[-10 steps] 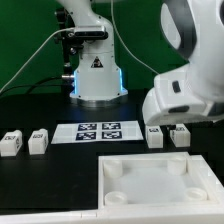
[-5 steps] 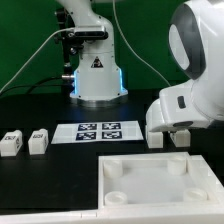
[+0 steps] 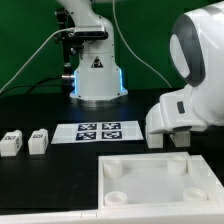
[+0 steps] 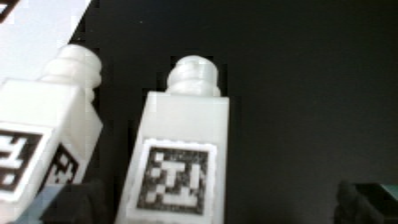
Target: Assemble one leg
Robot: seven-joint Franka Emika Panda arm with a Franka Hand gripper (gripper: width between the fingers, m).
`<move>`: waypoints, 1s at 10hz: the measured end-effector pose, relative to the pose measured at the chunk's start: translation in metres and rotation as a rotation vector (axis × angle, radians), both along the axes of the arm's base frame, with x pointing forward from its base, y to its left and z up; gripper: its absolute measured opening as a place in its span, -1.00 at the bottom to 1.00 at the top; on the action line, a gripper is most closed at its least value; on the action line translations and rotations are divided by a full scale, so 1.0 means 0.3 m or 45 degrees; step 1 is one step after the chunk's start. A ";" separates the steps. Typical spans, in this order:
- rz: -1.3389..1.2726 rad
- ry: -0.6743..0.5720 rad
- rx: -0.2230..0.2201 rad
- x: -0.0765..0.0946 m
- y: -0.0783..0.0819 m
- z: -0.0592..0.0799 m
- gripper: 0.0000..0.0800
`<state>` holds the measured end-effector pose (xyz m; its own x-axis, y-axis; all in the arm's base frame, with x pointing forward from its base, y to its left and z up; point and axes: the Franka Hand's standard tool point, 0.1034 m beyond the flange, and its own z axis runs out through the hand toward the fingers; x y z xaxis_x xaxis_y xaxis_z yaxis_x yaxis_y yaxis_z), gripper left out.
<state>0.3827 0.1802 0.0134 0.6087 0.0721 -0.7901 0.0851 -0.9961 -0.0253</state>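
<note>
My gripper should close now, because my fingers reach down beside the tagged leg (image 4: 175, 168), in the gap by the second leg. Closing now would hold the tagged leg.
In the wrist view a white square leg (image 4: 178, 150) with a black-and-white tag and a rounded peg end lies on the black table between my fingers. A second leg (image 4: 45, 125) lies close beside it. My gripper (image 4: 217, 203) is open, with one dark fingertip (image 4: 63, 202) in the gap between the two legs and the other well clear on the far side. In the exterior view my gripper (image 3: 170, 132) hangs low over these two legs (image 3: 157, 138) at the exterior view's right, and the arm's white hand hides most of it.
Two more legs (image 3: 10, 143) (image 3: 38, 141) lie at the exterior view's left. The marker board (image 3: 97, 131) lies in the middle. The large white panel with round sockets (image 3: 155, 180) fills the front right. The robot base (image 3: 97, 75) stands behind.
The arm has moved toward the exterior view's right and lower over the two right-hand legs. Since half a second ago it has barely moved. The legs have not moved.
</note>
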 end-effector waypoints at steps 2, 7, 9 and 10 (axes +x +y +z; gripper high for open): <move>-0.006 0.024 -0.010 0.001 0.000 -0.012 0.62; -0.005 0.025 -0.008 0.000 0.001 -0.015 -0.27; -0.005 0.026 -0.008 0.000 0.001 -0.015 -0.27; -0.005 0.026 -0.008 0.000 0.001 -0.015 -0.27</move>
<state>0.3827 0.1803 0.0089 0.5928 0.0646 -0.8028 0.0808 -0.9965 -0.0204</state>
